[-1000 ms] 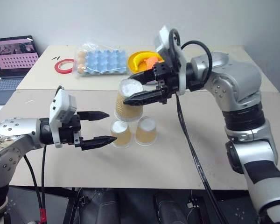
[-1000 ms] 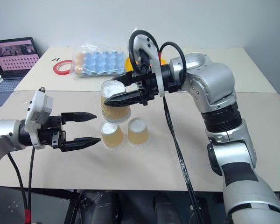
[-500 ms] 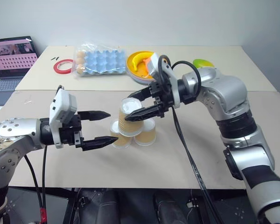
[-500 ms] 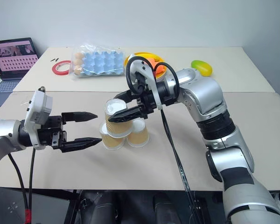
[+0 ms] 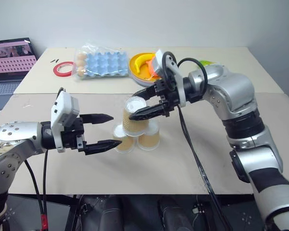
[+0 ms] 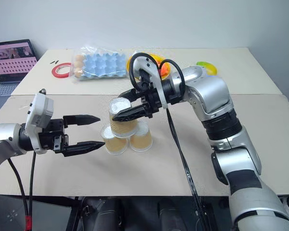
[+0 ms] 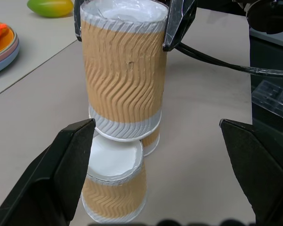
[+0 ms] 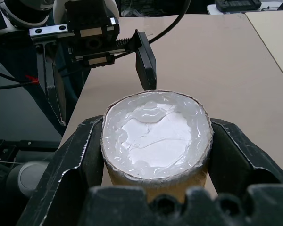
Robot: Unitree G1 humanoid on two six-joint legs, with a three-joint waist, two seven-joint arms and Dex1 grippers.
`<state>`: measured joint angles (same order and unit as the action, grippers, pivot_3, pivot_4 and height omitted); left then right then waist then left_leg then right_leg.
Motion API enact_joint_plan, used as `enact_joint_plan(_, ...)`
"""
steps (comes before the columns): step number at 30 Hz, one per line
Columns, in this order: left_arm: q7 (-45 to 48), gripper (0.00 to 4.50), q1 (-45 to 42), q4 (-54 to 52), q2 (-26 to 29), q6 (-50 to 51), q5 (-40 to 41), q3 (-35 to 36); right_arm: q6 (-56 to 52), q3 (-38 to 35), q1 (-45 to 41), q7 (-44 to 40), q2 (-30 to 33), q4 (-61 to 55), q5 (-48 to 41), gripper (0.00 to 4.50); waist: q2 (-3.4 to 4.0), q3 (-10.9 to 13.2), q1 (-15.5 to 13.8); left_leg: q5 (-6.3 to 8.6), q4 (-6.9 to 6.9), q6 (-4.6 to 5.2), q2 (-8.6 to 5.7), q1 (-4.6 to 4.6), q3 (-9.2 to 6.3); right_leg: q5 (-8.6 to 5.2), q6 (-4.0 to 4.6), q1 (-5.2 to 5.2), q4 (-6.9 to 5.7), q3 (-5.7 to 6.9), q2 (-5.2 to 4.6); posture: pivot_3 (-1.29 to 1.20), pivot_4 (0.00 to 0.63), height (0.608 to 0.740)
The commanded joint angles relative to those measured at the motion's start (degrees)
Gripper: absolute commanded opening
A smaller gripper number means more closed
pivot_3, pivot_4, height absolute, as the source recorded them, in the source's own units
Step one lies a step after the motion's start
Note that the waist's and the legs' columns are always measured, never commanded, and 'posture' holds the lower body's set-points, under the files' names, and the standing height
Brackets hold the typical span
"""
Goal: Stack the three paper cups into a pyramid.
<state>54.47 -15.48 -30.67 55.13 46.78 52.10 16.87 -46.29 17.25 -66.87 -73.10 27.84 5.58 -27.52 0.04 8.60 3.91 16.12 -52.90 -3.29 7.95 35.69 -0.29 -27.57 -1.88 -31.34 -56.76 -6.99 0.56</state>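
Observation:
The top cup's rim (image 5: 135, 133) rests on the lower cups' white bases and the top cup would stand, so my right gripper should release it.
Two paper cups (image 5: 124, 143) (image 5: 149, 137) stand upside down side by side on the beige table (image 5: 192, 159). A third paper cup (image 5: 131, 124), also upside down, sits over the gap between them, and its rim meets their white bases. My right gripper (image 5: 133, 106) is shut on the upper part of this top cup (image 8: 155, 136), with one finger (image 8: 80, 160) on each side. My left gripper (image 5: 115, 130) hovers open just left of the stack, with nothing between its fingers (image 7: 61, 174). The top cup (image 7: 122, 70) and a lower cup (image 7: 114, 183) stand right in front of it.
On the far table lie a blue egg carton in a plastic bag (image 5: 103, 62), a red tape ring (image 5: 62, 69), a yellow plate with fruit (image 5: 143, 65) and a green-yellow fruit (image 6: 205, 69). A laptop (image 5: 12, 60) stands at the far left. A black cable (image 5: 192, 149) hangs from my right wrist.
My right gripper has lowered the held cup from above the pair down onto their bases. The left gripper has stayed where it was, open.

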Motion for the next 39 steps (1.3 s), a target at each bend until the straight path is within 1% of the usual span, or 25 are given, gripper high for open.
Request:
enact_joint_plan(1, -0.10, 4.50, -0.56, -1.09, 0.91, -0.43, 0.61, 0.96, 2.67, -0.67, -0.89, -0.69, 0.38, -0.08, 1.46, 2.81, 0.00, 0.00, 0.03, 0.00, 0.00, 0.00, 0.00, 0.00, 0.00, 0.00, 0.00, 0.00, 0.00, 0.00, 0.00, 0.00, 0.150, 0.641)
enact_joint_plan(9, -0.32, 4.50, -0.71, -1.17, 1.01, -0.18, 0.79, 1.05, 4.15, 0.51, 1.67, -0.27, -0.66, 0.29, 3.90, 2.81, 0.00, 0.00, 0.04, 0.00, -0.01, 0.00, 0.00, -0.01, 0.00, 0.00, 0.00, 0.01, 0.00, 0.00, 0.00, 0.00, 0.150, 0.641)
enact_joint_plan(10, -0.36, 4.50, -0.71, -1.17, 0.99, -0.15, 0.82, 1.08, 4.23, 0.50, 1.84, -0.25, -0.71, 0.30, 4.01, 3.78, 0.00, 0.00, 0.04, 0.00, -0.01, 0.00, 0.00, -0.02, 0.00, 0.00, 0.00, 0.01, 0.00, 0.00, 0.00, 0.00, 0.150, 0.641)
enact_joint_plan(11, -0.37, 4.50, -0.69, -1.16, 1.00, -0.16, 0.79, 1.07, 4.42, 0.45, 1.95, -0.28, -0.70, 0.23, 4.13, 3.93, 0.00, 0.00, 0.04, 0.00, -0.01, 0.00, 0.00, -0.03, 0.00, 0.00, 0.00, 0.02, -0.01, 0.00, 0.00, 0.00, 0.150, 0.641)
enact_joint_plan(13, -0.41, 4.50, -0.68, -1.16, 1.01, -0.14, 0.78, 1.06, 4.57, 0.17, 2.05, -0.27, -0.71, 0.05, 4.31, 4.47, -0.01, 0.00, 0.04, 0.00, -0.01, 0.00, 0.00, -0.04, 0.00, 0.00, 0.00, 0.02, -0.01, 0.00, 0.00, 0.00, 0.150, 0.641)
enact_joint_plan(15, -0.45, 4.50, -0.69, -1.18, 1.03, -0.08, 0.86, 1.09, 4.34, -0.91, 1.68, -0.14, -0.59, -0.24, 3.95, 4.47, -0.01, 0.00, 0.04, 0.00, -0.03, 0.00, 0.00, -0.02, 0.01, 0.00, 0.00, 0.01, -0.01, -0.02, 0.00, 0.00, 0.150, 0.641)
enact_joint_plan(18, -0.55, 4.50, -0.77, -1.08, 1.03, -0.05, 0.88, 1.12, 2.64, -5.97, -0.53, -1.01, 0.84, -0.09, 0.28, 4.47, -0.01, 0.01, 0.04, 0.00, -0.02, 0.00, 0.00, 0.00, 0.00, 0.00, 0.00, 0.00, -0.01, -0.01, 0.00, 0.00, 0.150, 0.641)
enact_joint_plan(20, -0.81, 4.50, -0.50, -1.20, 1.01, 0.03, 1.00, 1.52, -0.69, -12.95, -3.16, -1.91, 3.04, 1.65, -5.20, 4.47, -0.02, 0.03, -0.08, 0.00, -0.02, 0.00, 0.00, 0.03, 0.00, 0.00, 0.00, -0.02, -0.01, 0.00, 0.00, 0.00, 0.150, 0.641)
enact_joint_plan(23, -2.07, 4.50, 0.64, -1.44, 0.95, 0.31, 1.34, 3.58, -6.56, -22.52, -5.79, -1.15, 6.21, 4.68, -12.90, 4.47, -0.03, 0.06, -0.40, 0.00, -0.03, 0.00, 0.00, 0.06, 0.00, 0.00, 0.00, 0.00, 0.02, 0.01, -0.01, 0.00, 0.150, 0.641)
enact_joint_plan(25, -4.45, 4.50, 1.75, -1.07, 0.45, 1.18, 2.28, 6.74, -10.42, -28.24, -6.48, 2.01, 7.71, 6.84, -16.65, 4.47, -0.05, 0.06, -0.35, 0.01, -0.02, 0.01, 0.00, 0.04, 0.00, 0.00, 0.00, 0.03, 0.06, 0.02, -0.01, 0.00, 0.150, 0.641)
enact_joint_plan(27, -8.03, 4.50, 3.10, -0.07, -0.78, 2.51, 4.04, 11.28, -12.99, -34.19, -6.35, 7.34, 8.54, 8.70, -19.24, 4.47, -0.06, 0.06, -0.08, 0.02, 0.00, 0.02, 0.01, -0.01, 0.00, 0.00, 0.00, 0.06, 0.08, 0.01, -0.01, 0.00, 0.150, 0.641)
enact_joint_plan(28, -9.76, 4.50, 3.81, 0.39, -1.39, 2.92, 4.62, 13.25, -13.37, -36.15, -5.76, 10.09, 8.69, 8.95, -19.56, 4.47, -0.06, 0.06, 0.08, 0.02, 0.00, 0.02, 0.00, -0.04, 0.00, 0.00, 0.00, 0.07, 0.06, -0.01, -0.01, 0.00, 0.150, 0.641)
enact_joint_plan(29, -12.18, 4.50, 4.82, 1.18, -2.52, 3.18, 4.54, 15.66, -11.80, -36.41, -3.41, 13.70, 8.82, 7.80, -17.33, 4.47, -0.06, 0.06, 0.18, 0.01, 0.00, 0.02, 0.00, -0.04, 0.01, 0.00, 0.00, 0.06, 0.02, -0.04, -0.01, 0.00, 0.150, 0.641)
enact_joint_plan(31, -17.04, 4.50, 7.31, 2.97, -4.82, 3.08, 2.88, 19.66, -7.30, -33.52, 2.87, 22.16, 8.72, 4.56, -9.66, 4.47, -0.11, 0.00, 0.31, 0.02, 0.02, 0.03, 0.00, -0.17, 0.02, 0.00, 0.00, 0.09, 0.01, -0.06, -0.01, 0.00, 0.150, 0.641)
enact_joint_plan(33, -22.24, 4.50, 9.59, 4.76, -7.93, 1.94, 0.39, 22.76, -3.74, -28.38, 10.12, 31.34, 8.67, 1.49, -0.76, 4.47, -0.15, -0.03, 0.53, 0.05, 0.06, 0.08, 0.01, -0.44, 0.02, -0.05, 0.06, 0.11, 0.02, -0.09, 0.01, 0.00, 0.150, 0.641)
enact_joint_plan(34, -24.18, 4.50, 10.22, 5.31, -9.16, 1.31, -0.50, 23.61, -2.27, -26.36, 12.77, 34.44, 8.67, 0.37, 2.52, 4.47, -0.14, -0.03, 0.49, 0.05, 0.05, 0.08, 0.00, -0.45, 0.03, -0.05, 0.05, 0.09, -0.01, -0.12, 0.01, 0.00, 0.150, 0.641)
enact_joint_plan(37, -30.23, 4.50, 10.35, 6.96, -13.13, -1.09, -4.05, 23.67, 0.10, -23.75, 18.53, 43.39, 6.56, -0.62, 9.14, 4.47, -0.14, -0.01, 0.15, 0.03, 0.00, 0.05, -0.02, -0.28, 0.15, -0.04, 0.04, 0.04, -0.13, -0.29, 0.00, 0.00, 0.150, 0.641)
enact_joint_plan(38, -35.91, 4.50, 8.99, 9.84, -15.96, -3.46, -8.62, 22.43, 1.13, -22.20, 21.46, 49.31, 5.10, 0.36, 13.52, 4.47, -0.15, 0.02, 0.11, 0.03, -0.02, 0.05, -0.02, -0.26, 0.16, -0.05, 0.03, 0.04, -0.16, -0.30, 0.00, 0.00, 0.150, 0.641)
enact_joint_plan(39, -39.85, 4.50, 7.94, 12.02, -17.88, -5.19, -11.91, 21.50, 1.89, -21.06, 23.39, 53.41, 4.05, 1.11, 16.59, 4.47, -0.08, -0.03, 0.00, 0.03, -0.04, 0.04, -0.03, 0.04, 0.16, -0.05, 0.03, -0.22, -0.21, -0.29, 0.00, 0.00, 0.150, 0.641)
